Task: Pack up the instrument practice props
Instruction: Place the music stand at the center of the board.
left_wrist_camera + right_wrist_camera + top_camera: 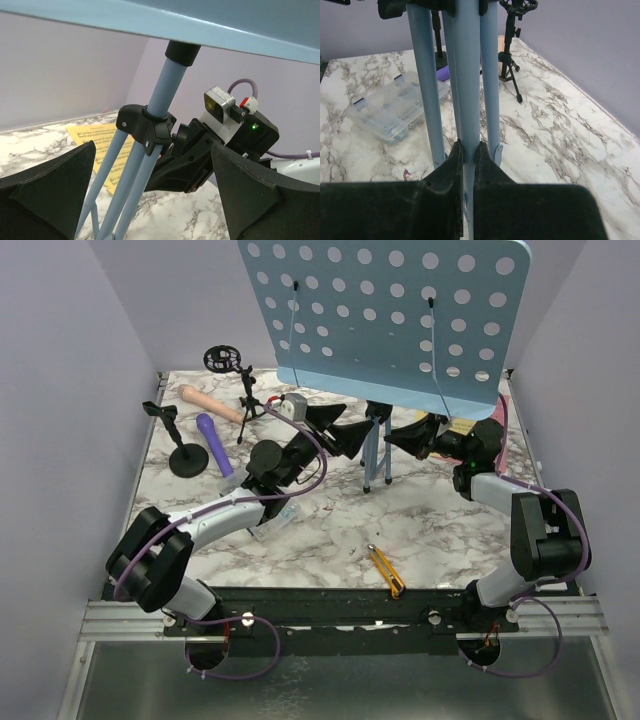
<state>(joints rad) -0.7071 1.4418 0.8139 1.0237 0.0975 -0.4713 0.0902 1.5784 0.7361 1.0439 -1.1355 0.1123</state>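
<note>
My left gripper grabs the stand by its black hub (378,410) (145,126) next, to leave the folded legs free to hang together for packing.
The light-blue perforated music rack (390,310) stands upright on its tripod legs (375,445) mid-table. My right gripper (468,150) is shut on the middle light-blue tube of the stand (468,75), from the right side (400,440). My left gripper (152,200) is open, its fingers either side of the legs (125,185) without touching them. The beige microphone (210,403) and purple microphone (213,443) lie at the back left, beside a round-base black mount (185,455) and a tripod mount (245,400). A yellow sheet-music page (100,145) lies behind the stand. I see no pink page clearly.
A clear plastic parts box (395,107) lies left of the stand, under my left arm. A yellow-and-black utility knife (385,570) lies near the front edge. Lilac walls close in the table on the left, back and right.
</note>
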